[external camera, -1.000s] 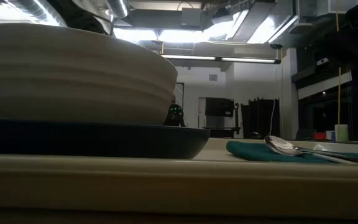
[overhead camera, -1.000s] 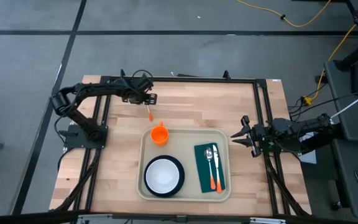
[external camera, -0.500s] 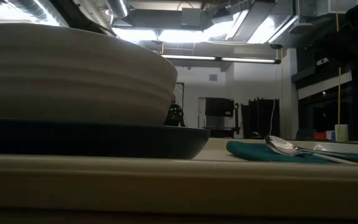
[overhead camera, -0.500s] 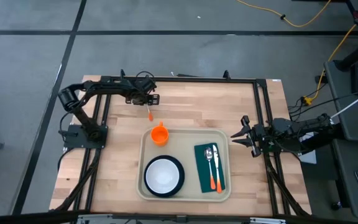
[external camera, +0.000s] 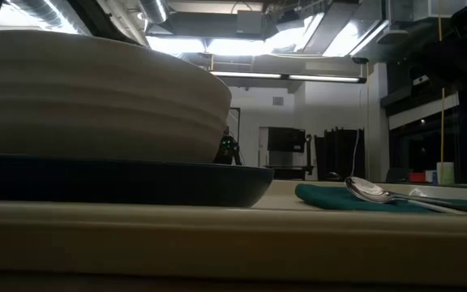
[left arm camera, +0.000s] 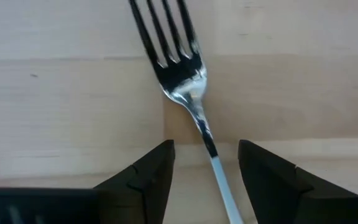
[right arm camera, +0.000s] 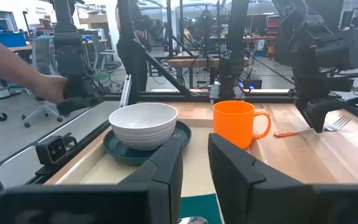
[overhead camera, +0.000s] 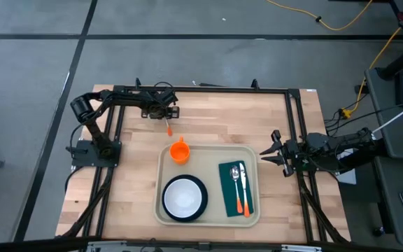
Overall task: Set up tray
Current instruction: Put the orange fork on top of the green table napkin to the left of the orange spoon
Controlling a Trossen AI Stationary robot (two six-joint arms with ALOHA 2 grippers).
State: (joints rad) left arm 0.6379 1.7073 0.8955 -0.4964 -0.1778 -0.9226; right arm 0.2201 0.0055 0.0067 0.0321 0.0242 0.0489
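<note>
The fork point(left arm camera: 188, 81) is ready for my left gripper to close on it. My fingers are on both sides of the fork's neck, low down and close above the tabletop, so they would hold the fork now.
The beige tray point(overhead camera: 209, 159) lies on the table's near half. It carries a white bowl point(overhead camera: 183, 197) on a dark blue plate point(external camera: 217, 185), an orange cup point(overhead camera: 179, 150) in its far-left corner, and a green cloth point(overhead camera: 227, 192) with a spoon point(overhead camera: 235, 175) and an orange-handled utensil point(overhead camera: 244, 203). A fork point(left arm camera: 188, 81) with an orange handle point(overhead camera: 168, 130) lies flat on the wood beyond the cup. My left gripper point(left arm camera: 207, 171) is open, pointing down over the fork's neck, with one finger on each side and a gap to both. My right gripper point(right arm camera: 194, 177) waits open at the tray's right edge.
A dark metal frame point(overhead camera: 292, 119) runs along the table's far, left and right edges. Bare wood point(overhead camera: 229, 119) lies between the fork and the right frame rail. A person's arm point(right arm camera: 36, 81) shows in the room beyond the table.
The left arm's elbow has swung toward the table's far edge and somewhat to the right, while its gripper has stayed over the fork. The fork, the tray and everything on it have kept their places.
</note>
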